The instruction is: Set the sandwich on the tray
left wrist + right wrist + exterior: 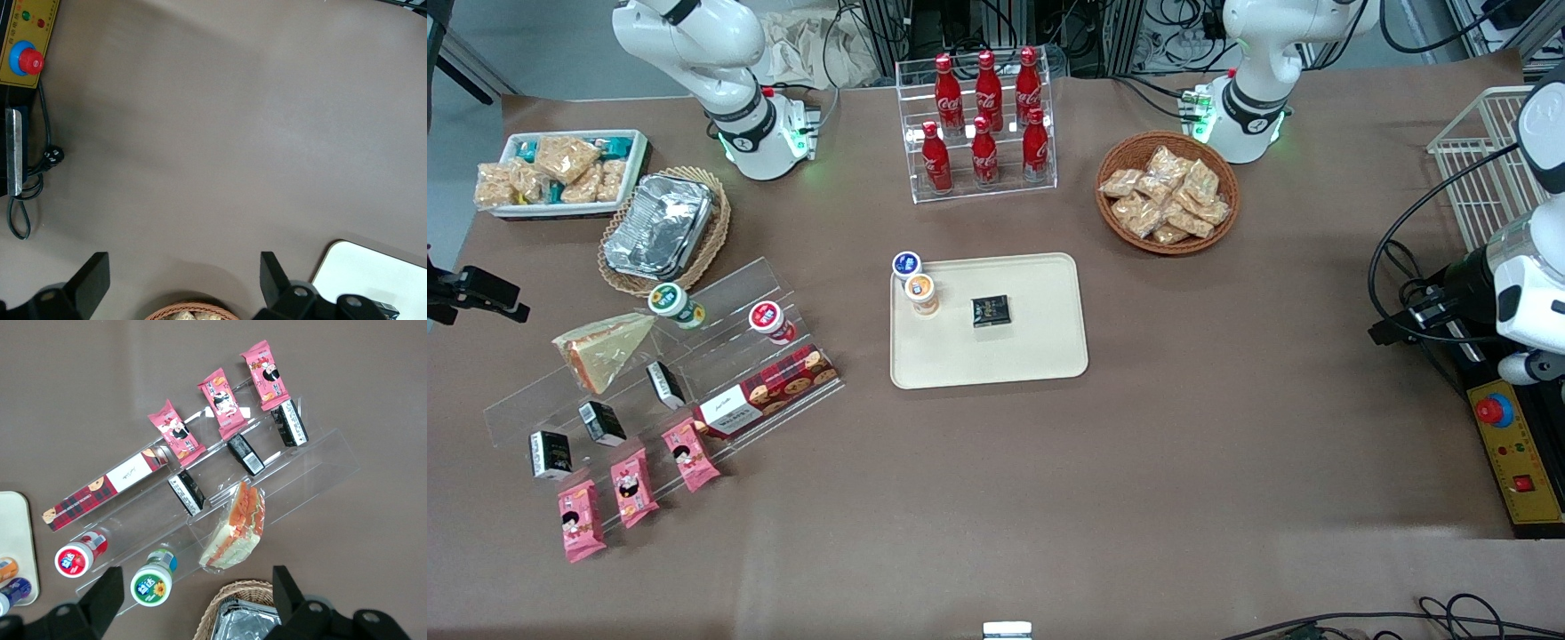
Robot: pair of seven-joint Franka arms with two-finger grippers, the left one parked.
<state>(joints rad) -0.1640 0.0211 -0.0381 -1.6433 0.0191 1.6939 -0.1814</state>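
Observation:
The right gripper grabs the tapered end of its wrapper next, which lets it place the sandwich on the tray.
The sandwich is a wrapped triangular wedge with pale bread and an orange-pink filling. It lies on a clear acrylic step stand, toward the working arm's end of the table. It also shows in the right wrist view. The cream tray lies flat at the table's middle, and its corner shows in the right wrist view. My right gripper is open and empty. It hangs high over the foil basket's edge, beside the sandwich and apart from it.
On the tray are two small cups and a black packet. The stand also holds cups, black packets, a plaid box and pink packets. A foil container in a wicker basket, a snack bin, a cola rack and a snack basket stand farther from the camera.

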